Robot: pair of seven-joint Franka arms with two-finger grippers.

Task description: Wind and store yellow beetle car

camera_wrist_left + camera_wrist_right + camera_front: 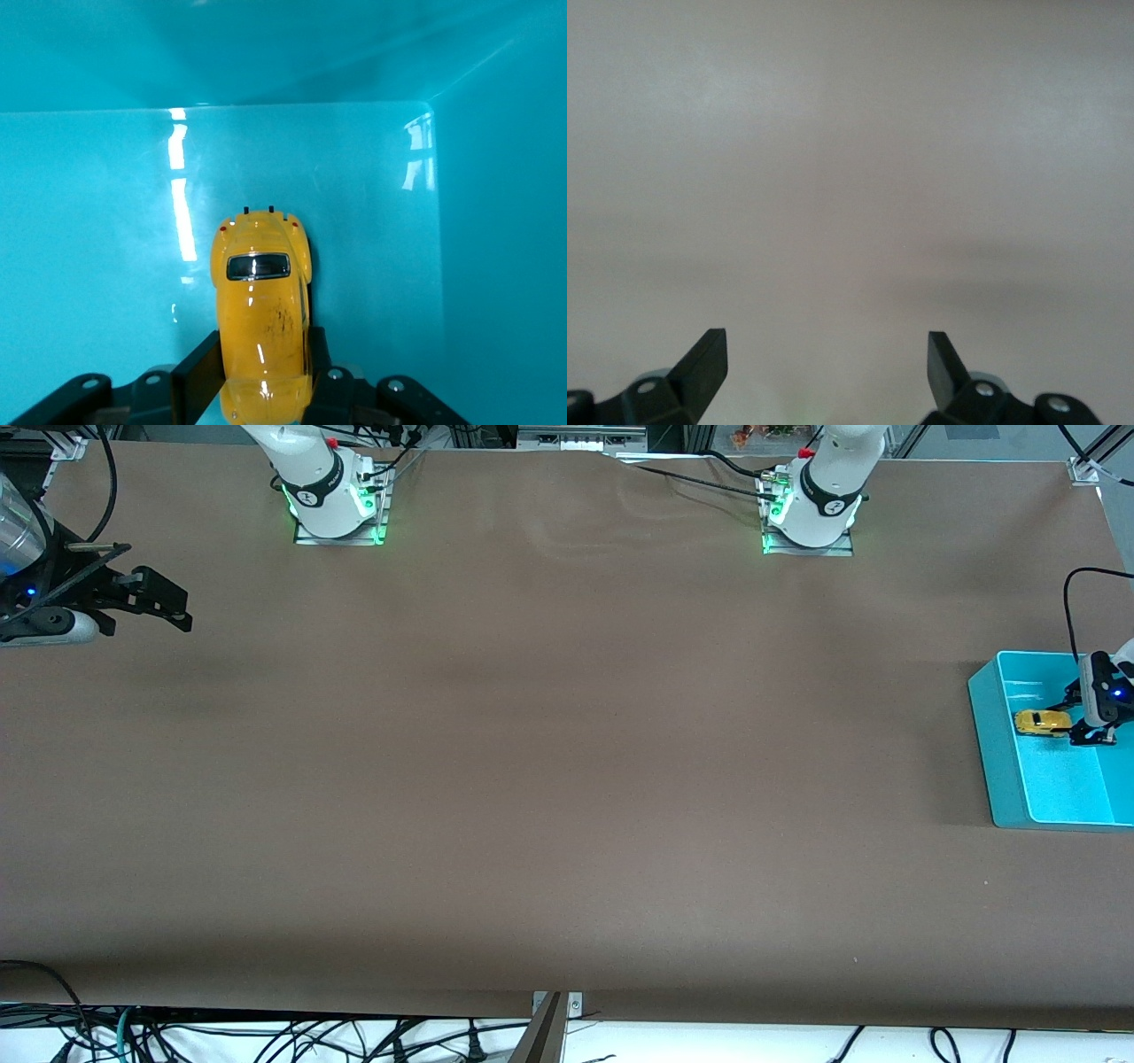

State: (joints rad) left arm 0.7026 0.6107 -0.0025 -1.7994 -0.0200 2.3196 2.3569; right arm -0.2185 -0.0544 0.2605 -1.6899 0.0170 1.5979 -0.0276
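Note:
The yellow beetle car [1041, 723] is low inside the teal bin [997, 753], over the bin's bottom, so the left gripper should open now.
The yellow beetle car [1041, 723] is inside the teal bin [997, 753] at the left arm's end of the table. My left gripper [1072, 717] reaches down into the bin and is shut on the car's sides. In the left wrist view the yellow beetle car [261, 301] sits between the black fingers [197, 367], its rounded roof and dark window facing the camera, with the bin's floor [89, 221] below it. Whether its wheels touch the floor I cannot tell. My right gripper [173, 607] waits open over the right arm's end of the table, nothing between its fingers [704, 359].
The brown table top [567, 779] spreads between the two arm bases. The bin's walls [496, 221] rise close beside the car. Cables hang below the table's edge nearest the front camera.

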